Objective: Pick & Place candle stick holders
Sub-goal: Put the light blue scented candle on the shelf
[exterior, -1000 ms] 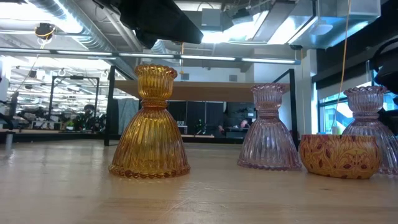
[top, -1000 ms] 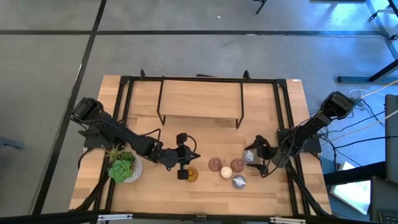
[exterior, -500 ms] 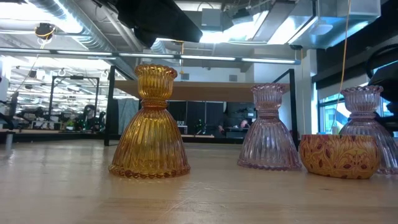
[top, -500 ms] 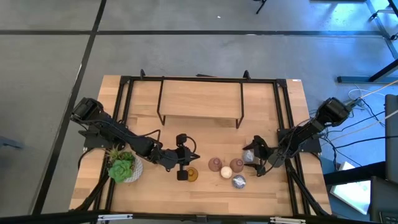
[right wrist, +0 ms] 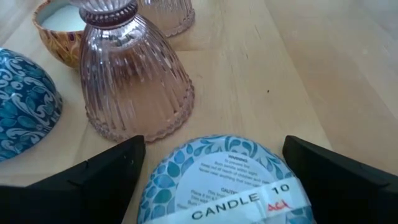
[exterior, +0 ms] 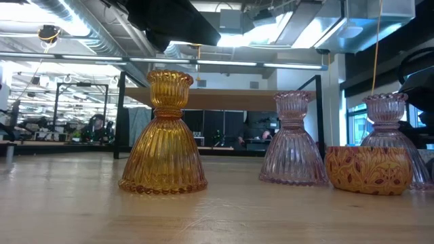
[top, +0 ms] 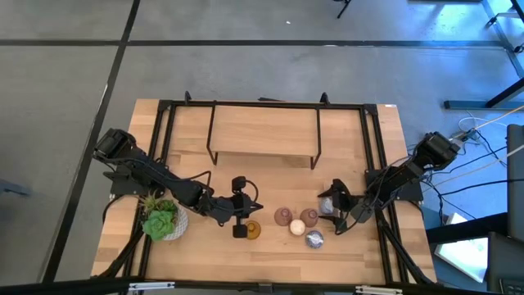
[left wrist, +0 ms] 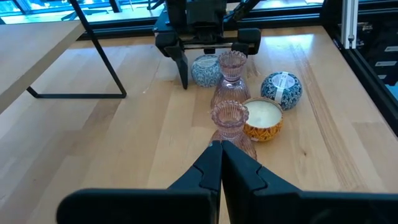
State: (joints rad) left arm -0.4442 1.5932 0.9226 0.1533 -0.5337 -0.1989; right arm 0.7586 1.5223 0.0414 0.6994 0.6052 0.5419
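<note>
My right gripper is ready and needs to close now. Its fingers are beside the blue tin's round side (right wrist: 224,180) in the right wrist view, above the table.
An amber glass holder (top: 253,230) (exterior: 163,135) stands on its flared base near the front. To its right stand two pinkish ribbed glass holders (top: 283,217) (top: 311,217), a cream candle in an orange-patterned bowl (top: 297,227) and a blue patterned tin (top: 314,238). My left gripper (top: 244,215) (left wrist: 221,149) is shut and empty, well above the table beside the amber holder. My right gripper (top: 332,207) (right wrist: 212,149) is open, one finger on either side of a second blue tin (right wrist: 230,180) labelled "CANDLE", which lies flat on the table. My right gripper comes in slanting down from the table's right, its fingers (right wrist: 106,174) on either side of the blue tin's round wall (right wrist: 158,171). I cannot tell whether they touch it. The tin's far edge lies close to the base of the nearer pinkish holder (right wrist: 134,81).
A green succulent in a white pot (top: 161,221) stands at the front left under the left arm. A wooden shelf on black wire legs (top: 262,135) spans the table's far half. A black frame (top: 372,164) runs along the table's sides. Bare wood lies between the shelf and the holders.
My right gripper has moved toward the table's left, still open around the blue tin. The pinkish holder nearest it has slid left, upright, closer to the cream candle's bowl.
</note>
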